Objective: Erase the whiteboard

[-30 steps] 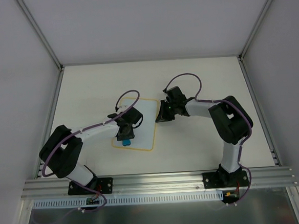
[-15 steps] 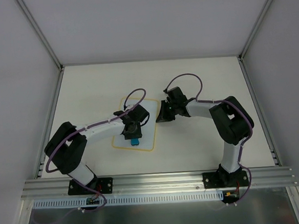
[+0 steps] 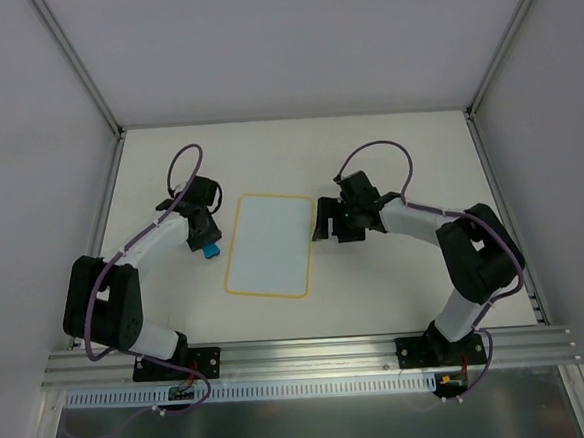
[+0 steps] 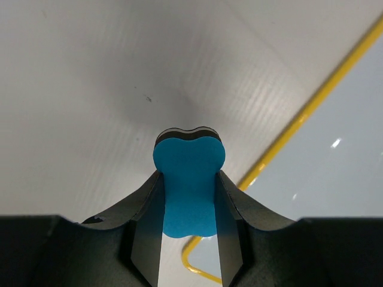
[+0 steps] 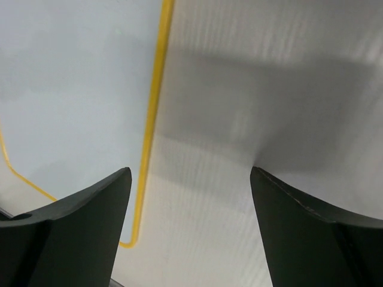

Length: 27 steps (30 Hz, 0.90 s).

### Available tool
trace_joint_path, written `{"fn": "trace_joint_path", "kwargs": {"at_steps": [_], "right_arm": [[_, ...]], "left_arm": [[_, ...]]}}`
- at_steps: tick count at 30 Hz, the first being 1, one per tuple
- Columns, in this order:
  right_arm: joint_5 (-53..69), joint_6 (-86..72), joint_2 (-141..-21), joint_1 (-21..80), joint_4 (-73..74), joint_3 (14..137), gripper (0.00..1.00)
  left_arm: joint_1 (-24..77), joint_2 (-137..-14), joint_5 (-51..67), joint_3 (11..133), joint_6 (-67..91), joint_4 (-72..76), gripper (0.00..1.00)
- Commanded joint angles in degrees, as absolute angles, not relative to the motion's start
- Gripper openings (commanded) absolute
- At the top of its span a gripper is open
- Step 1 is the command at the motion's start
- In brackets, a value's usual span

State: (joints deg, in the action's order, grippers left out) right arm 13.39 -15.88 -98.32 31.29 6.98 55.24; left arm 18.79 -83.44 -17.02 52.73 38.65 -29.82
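Note:
The eraser's dark pad hangs above the shadowed surface in my fingers, so my left gripper should keep holding the eraser (image 4: pixel 188 182) and first move it about 7 cm away from the whiteboard and about 4 cm down. It's too early to let go until it rests on the tabletop.
The whiteboard (image 3: pixel 269 244) lies flat in the middle of the table, plain white inside its yellow border, with no marks showing. My left gripper (image 3: pixel 210 247) hovers just off the board's left edge, shut on the blue bone-shaped eraser (image 4: pixel 188 182), which juts out past the fingers. The board's yellow edge (image 4: pixel 311 107) runs to the right of the eraser. My right gripper (image 3: pixel 322 220) stands open at the board's upper right corner, nothing between its fingers (image 5: pixel 90 221). The board's border (image 5: pixel 152 119) passes beside its left finger.
White walls and metal frame rails (image 3: pixel 101 217) close in the table on three sides. The arm bases are bolted to the rail (image 3: pixel 301 354) at the near edge. Purple cables loop above both wrists.
My left arm has swung left off the board, carrying the eraser to the table beside it. My right gripper has opened and drawn slightly right, off the board's edge.

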Motion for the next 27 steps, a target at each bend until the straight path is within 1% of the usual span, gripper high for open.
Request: {"fn": "trace_joint_path", "kwargs": {"at_steps": [1,3,6,11,13,14,16,18,20,21,23,24,25,26,27], "right_arm": [[7.12,-11.96,-93.44,30.5,15.46,52.91,0.85],[5.89,-11.08,-89.76,30.24,16.61,52.12,0.89],[5.19,-9.76,-84.58,29.71,17.93,50.37,0.89],[4.05,-9.23,-77.53,29.09,19.33,47.38,0.91],[2.73,-8.79,-74.9,29.0,20.82,46.41,0.94],[1.25,-8.44,-72.1,29.0,21.35,46.15,0.95],[0.35,-7.56,-69.1,28.92,23.02,45.44,0.98],[-2.98,-6.69,-64.53,28.74,24.08,45.09,0.99],[-5.43,-6.42,-61.54,28.39,25.75,45.17,0.99],[-6.06,-6.15,-58.83,28.21,26.53,45.35,0.99],[-8.33,-5.19,-56.35,28.04,28.82,46.31,0.99],[-9.22,-4.75,-54.34,28.04,29.87,47.54,0.99],[-10.27,-3.88,-53.27,27.95,31.54,48.24,0.99],[-12.46,-3.43,-52.3,27.95,32.6,49.03,0.99],[-13.7,-3.08,-51.34,27.95,33.48,50.52,0.99]], "left_arm": [[15.48,-85.86,-17.41,53.09,35.6,-30.24,0.0],[12.84,-86.74,-17.23,53.44,34.9,-29.45,0.01],[8.9,-88.68,-15.91,53.52,34.71,-28.3,0.02],[6.42,-93.16,-14.42,56.07,34.63,-27.07,0.05],[5.89,-94.65,-14.5,56.6,34.45,-27.16,0.09],[5.54,-95.01,-14.59,56.6,34.45,-27.16,0.13],[5.28,-95.45,-15.03,56.43,34.54,-27.16,0.18],[5.01,-94.67,-15.29,55.81,34.71,-27.16,0.3],[5.01,-93.43,-15.29,55.28,34.89,-27.16,0.43],[5.01,-92.73,-15.12,54.85,34.89,-27.16,0.58],[5.01,-90.01,-14.42,54.49,34.37,-27.25,0.77],[5.01,-88.78,-14.15,54.06,33.93,-27.33,0.84],[5.01,-85.9,-13.98,53.7,33.93,-27.42,0.95],[5.01,-84.04,-13.71,53.35,33.75,-27.6,0.98],[5.01,-82.28,-13.36,52.91,33.23,-27.86,0.99]]}}
